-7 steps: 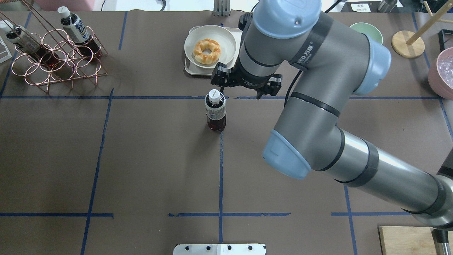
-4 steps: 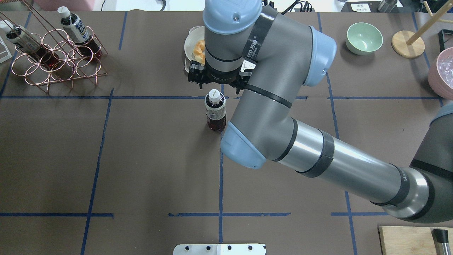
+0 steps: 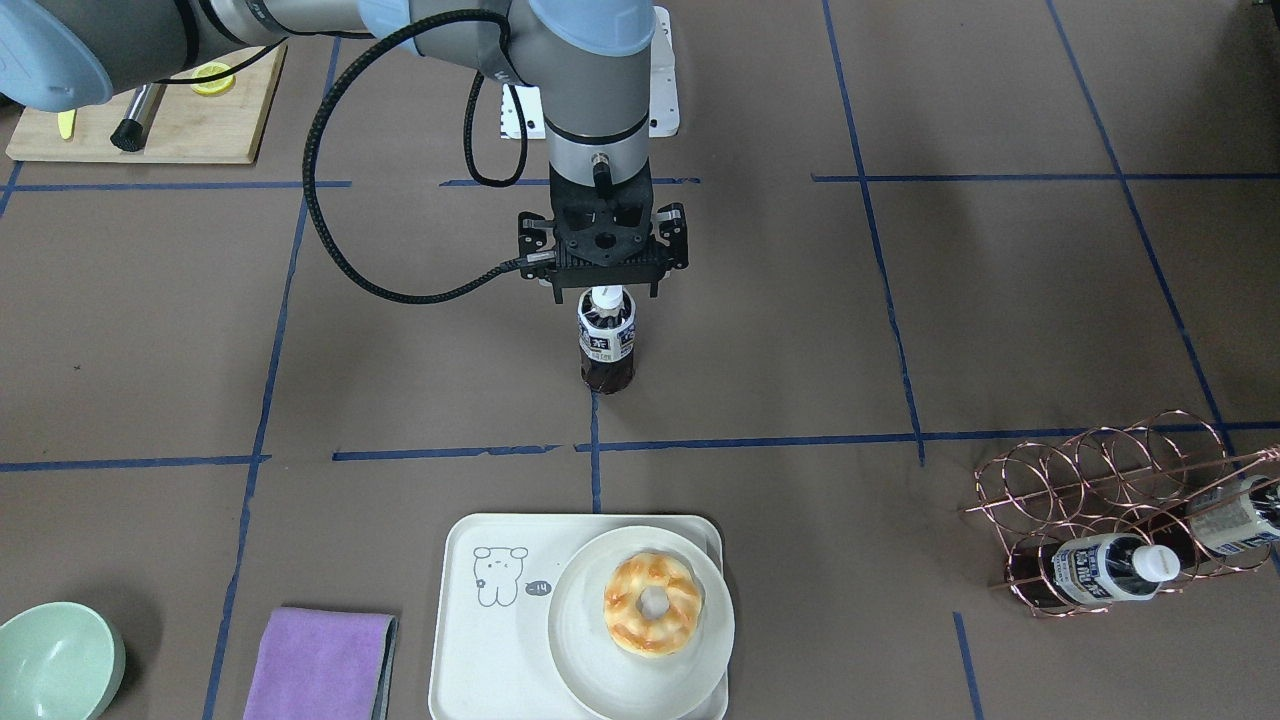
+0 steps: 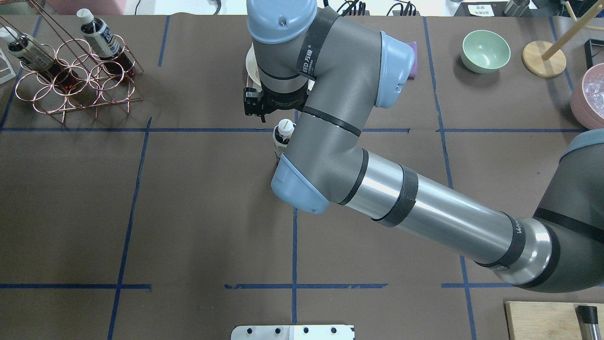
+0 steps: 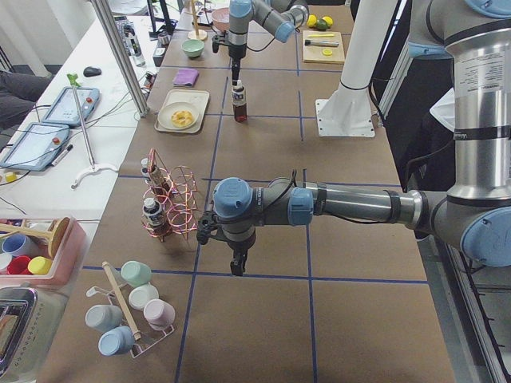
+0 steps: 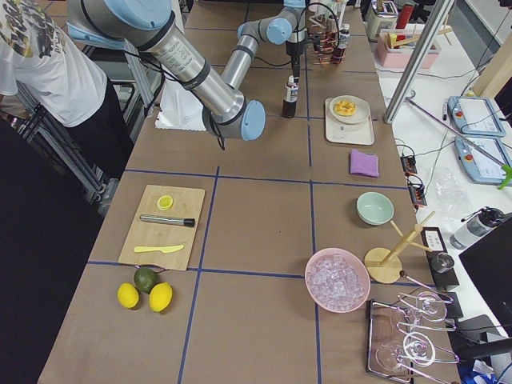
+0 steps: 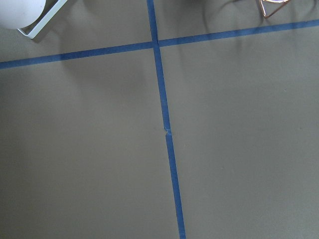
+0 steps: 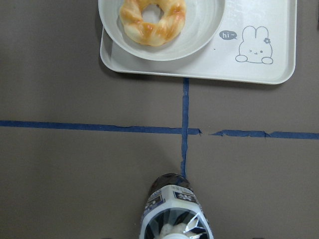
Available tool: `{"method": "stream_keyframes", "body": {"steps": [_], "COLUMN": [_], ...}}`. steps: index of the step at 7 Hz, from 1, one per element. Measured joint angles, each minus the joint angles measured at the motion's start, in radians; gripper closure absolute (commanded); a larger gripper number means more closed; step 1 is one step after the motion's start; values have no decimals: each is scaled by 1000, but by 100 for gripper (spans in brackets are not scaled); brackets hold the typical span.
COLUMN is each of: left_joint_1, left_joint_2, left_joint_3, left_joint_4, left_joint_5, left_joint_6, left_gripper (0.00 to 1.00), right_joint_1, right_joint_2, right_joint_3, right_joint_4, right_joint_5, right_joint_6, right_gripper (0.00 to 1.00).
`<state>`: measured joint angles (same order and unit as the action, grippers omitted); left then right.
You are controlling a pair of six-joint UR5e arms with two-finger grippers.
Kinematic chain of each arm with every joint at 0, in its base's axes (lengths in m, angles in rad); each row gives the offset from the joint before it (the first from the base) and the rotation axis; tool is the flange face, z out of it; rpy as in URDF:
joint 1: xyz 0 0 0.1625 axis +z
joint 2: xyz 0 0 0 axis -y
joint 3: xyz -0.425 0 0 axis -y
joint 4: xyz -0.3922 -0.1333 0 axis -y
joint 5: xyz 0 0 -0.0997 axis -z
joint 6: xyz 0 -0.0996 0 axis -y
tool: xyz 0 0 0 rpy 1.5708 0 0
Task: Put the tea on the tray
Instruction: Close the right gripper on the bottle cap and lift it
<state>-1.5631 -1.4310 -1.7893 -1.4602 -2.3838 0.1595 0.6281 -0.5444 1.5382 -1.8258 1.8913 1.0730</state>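
The robot's right gripper needs to grab the tea bottle by its white cap (image 3: 607, 295) next, to place it on the tray (image 3: 480, 640).
The tea bottle (image 3: 606, 345) stands upright on the brown table at the centre line, with a white cap and dark liquid. It also shows in the overhead view (image 4: 281, 137) and at the bottom of the right wrist view (image 8: 175, 214). My right gripper (image 3: 604, 293) hangs straight over the bottle, open, with its fingers on either side of the cap. The cream tray (image 3: 480, 640) with the drawn rabbit lies beyond the bottle and shows in the right wrist view (image 8: 259, 64). My left gripper (image 5: 237, 267) hangs low over bare table far from the bottle; I cannot tell whether it is open or shut.
A round plate with a doughnut (image 3: 650, 600) fills the tray's right half. A copper wire rack (image 3: 1110, 520) holds two more bottles. A purple cloth (image 3: 320, 665) and a green bowl (image 3: 55, 665) lie beside the tray. A wooden board (image 3: 170, 110) is at the robot's side.
My right arm has swung to the left in the overhead view, and its gripper has come from beside the plate to over the bottle's cap. The bottle has not moved.
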Motion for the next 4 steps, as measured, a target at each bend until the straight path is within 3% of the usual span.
{"method": "stream_keyframes", "body": {"steps": [4], "left_joint_1": [0], "left_joint_2": [-2], "left_joint_3": [6], "left_joint_4": [-2], "left_joint_5": [0], "left_joint_6": [0], "left_gripper": [0], "right_joint_1": [-17], "right_joint_2": [4], "right_joint_3": [-22], "right_joint_4": [-1], "right_joint_5": [0], "right_joint_6": [-8], "right_gripper": [31]}}
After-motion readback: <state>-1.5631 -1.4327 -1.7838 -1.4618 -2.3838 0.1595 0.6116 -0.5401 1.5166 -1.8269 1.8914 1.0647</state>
